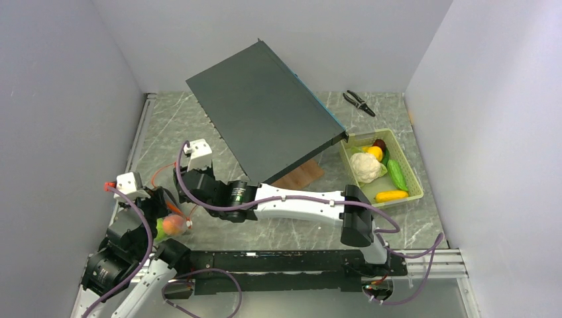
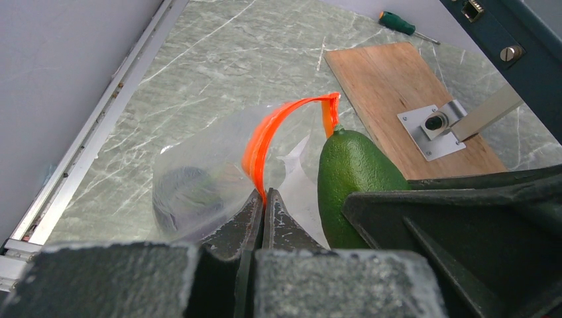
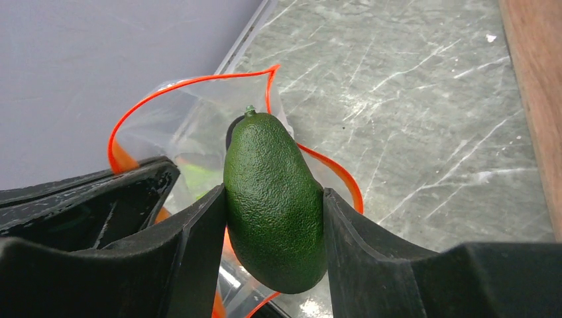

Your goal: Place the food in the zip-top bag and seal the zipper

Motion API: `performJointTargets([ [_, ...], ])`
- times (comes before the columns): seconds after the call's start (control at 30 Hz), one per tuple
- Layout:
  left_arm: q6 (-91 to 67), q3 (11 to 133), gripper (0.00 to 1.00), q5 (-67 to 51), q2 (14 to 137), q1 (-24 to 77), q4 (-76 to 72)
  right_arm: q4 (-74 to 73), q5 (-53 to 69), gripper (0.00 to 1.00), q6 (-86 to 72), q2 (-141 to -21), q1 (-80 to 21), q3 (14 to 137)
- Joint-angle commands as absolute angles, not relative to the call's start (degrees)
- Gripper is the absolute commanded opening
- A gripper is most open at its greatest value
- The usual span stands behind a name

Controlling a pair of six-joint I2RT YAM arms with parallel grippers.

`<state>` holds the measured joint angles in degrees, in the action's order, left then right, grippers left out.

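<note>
The open orange-red loop is around the green toy fruit, so the fruit would drop into the bag (image 2: 199, 179) and the robot's right gripper needs to open now.
My left gripper (image 2: 265, 195) is shut on the orange-red zipper (image 2: 265, 129) of the clear zip-top bag (image 2: 199, 179), and the bag's mouth stands open in a loop (image 3: 192, 83). My right gripper (image 3: 273, 199) is shut on a green, pebbly toy fruit (image 3: 268, 165), stem end pointing into the bag's mouth. In the top view both grippers meet at the left, the left gripper (image 1: 166, 212) beside the right gripper (image 1: 189, 182). An orange piece (image 1: 173, 225) and a dark shape (image 2: 185, 189) show through the bag. More food lies in the pale green tray (image 1: 414, 180): cauliflower (image 1: 365, 165), a yellow piece (image 1: 391, 195).
A big dark panel (image 1: 265, 112) leans tilted over the table's middle on a bracket above a wooden board (image 2: 411, 99). A screwdriver (image 2: 397, 23) lies beyond the board and pliers (image 1: 359, 103) at the back. Grey walls close in left, right and behind; a metal rail (image 2: 93, 132) runs along the left.
</note>
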<state>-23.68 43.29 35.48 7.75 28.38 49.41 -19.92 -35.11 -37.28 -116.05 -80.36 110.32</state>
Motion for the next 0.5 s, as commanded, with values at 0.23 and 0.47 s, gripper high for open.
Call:
performJointTargets([
  [0.23, -24.2, 43.8, 0.00, 36.7, 8.7, 28.6, 48.7, -17.7, -35.8, 0.62, -34.6, -117.8, -80.2, 113.4],
  [0.47, -24.2, 43.9, 0.00, 36.5, 9.3, 28.6, 48.9, -19.1, -35.9, 0.79, -35.2, -117.4, -80.1, 113.6],
])
